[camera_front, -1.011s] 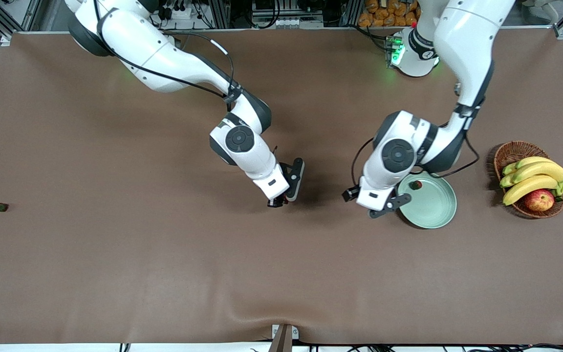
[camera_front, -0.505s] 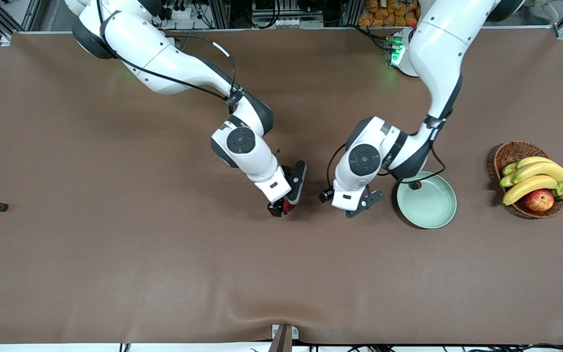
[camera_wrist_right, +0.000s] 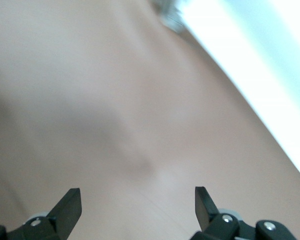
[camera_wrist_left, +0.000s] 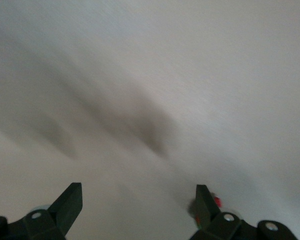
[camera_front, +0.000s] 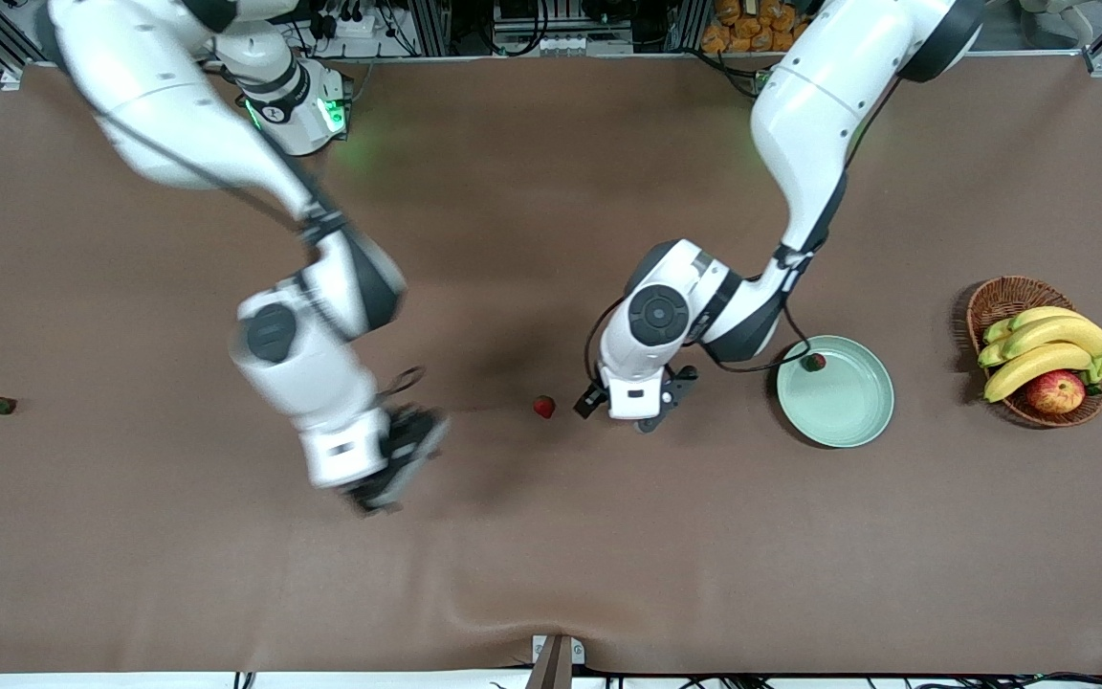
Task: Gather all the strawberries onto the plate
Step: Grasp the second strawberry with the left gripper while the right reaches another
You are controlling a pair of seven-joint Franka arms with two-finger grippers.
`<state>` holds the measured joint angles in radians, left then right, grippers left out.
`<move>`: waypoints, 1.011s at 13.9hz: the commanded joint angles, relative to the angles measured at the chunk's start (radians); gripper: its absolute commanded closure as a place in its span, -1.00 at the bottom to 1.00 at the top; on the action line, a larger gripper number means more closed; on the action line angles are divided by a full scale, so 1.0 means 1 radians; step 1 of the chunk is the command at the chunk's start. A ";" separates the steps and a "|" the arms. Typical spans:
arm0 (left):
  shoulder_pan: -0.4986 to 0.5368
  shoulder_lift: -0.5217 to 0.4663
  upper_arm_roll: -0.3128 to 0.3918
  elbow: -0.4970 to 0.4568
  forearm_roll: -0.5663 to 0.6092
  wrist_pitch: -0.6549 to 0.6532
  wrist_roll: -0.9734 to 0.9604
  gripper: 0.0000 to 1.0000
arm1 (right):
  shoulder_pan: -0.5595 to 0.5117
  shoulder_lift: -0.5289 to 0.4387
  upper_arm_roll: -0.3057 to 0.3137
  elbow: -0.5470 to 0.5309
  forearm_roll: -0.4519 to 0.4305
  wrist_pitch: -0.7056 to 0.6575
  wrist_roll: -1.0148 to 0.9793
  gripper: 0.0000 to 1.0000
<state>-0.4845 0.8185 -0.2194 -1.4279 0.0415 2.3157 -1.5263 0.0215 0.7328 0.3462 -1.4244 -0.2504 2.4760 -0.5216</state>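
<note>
The left gripper will next grab the middle strawberry by the strawberry's plump red body (camera_front: pixel 543 407), so it can collect it into the plate (camera_front: pixel 843 407).
One strawberry (camera_front: pixel 543 407) lies on the brown table mat near the middle. A second strawberry (camera_front: pixel 813 362) lies in the pale mint-green plate (camera_front: pixel 843 407), by its rim. A third strawberry (camera_front: pixel 1 406) lies near the right arm's end of the table. My left gripper (camera_front: pixel 651 407) is open and empty, low over the mat between the middle strawberry and the plate. In the left wrist view (camera_wrist_left: pixel 138 202) a bit of red strawberry (camera_wrist_left: pixel 217 201) peeks beside one finger. My right gripper (camera_front: pixel 388 477) is open and empty over bare mat; the right wrist view (camera_wrist_right: pixel 137 202) shows only mat between its fingers.
A brown wicker basket (camera_front: pixel 1001 297) with bananas (camera_front: pixel 1048 349) and a red-yellow apple (camera_front: pixel 1055 390) stands beside the plate toward the left arm's end. The table's front edge shows bright in the right wrist view (camera_wrist_right: pixel 250 65).
The right gripper let go of the middle strawberry, which now lies on the mat, and swung away toward the right arm's end. The left gripper moved from the plate toward that strawberry.
</note>
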 commanded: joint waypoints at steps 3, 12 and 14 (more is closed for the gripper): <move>-0.052 0.109 0.011 0.124 -0.020 0.114 -0.058 -0.83 | -0.375 -0.015 0.023 -0.088 -0.017 0.006 -0.047 -1.00; -0.082 0.163 0.015 0.173 -0.020 0.197 -0.040 -0.48 | -0.961 -0.004 0.023 -0.155 -0.017 -0.081 -0.371 -1.00; -0.092 0.179 0.015 0.173 -0.019 0.226 -0.041 -0.41 | -1.006 -0.001 0.022 -0.159 -0.017 -0.086 -0.357 -1.00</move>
<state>-0.5541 0.9625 -0.2165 -1.2938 0.0411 2.5129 -1.5739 -0.9426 0.7398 0.3413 -1.5505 -0.2523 2.3694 -0.8689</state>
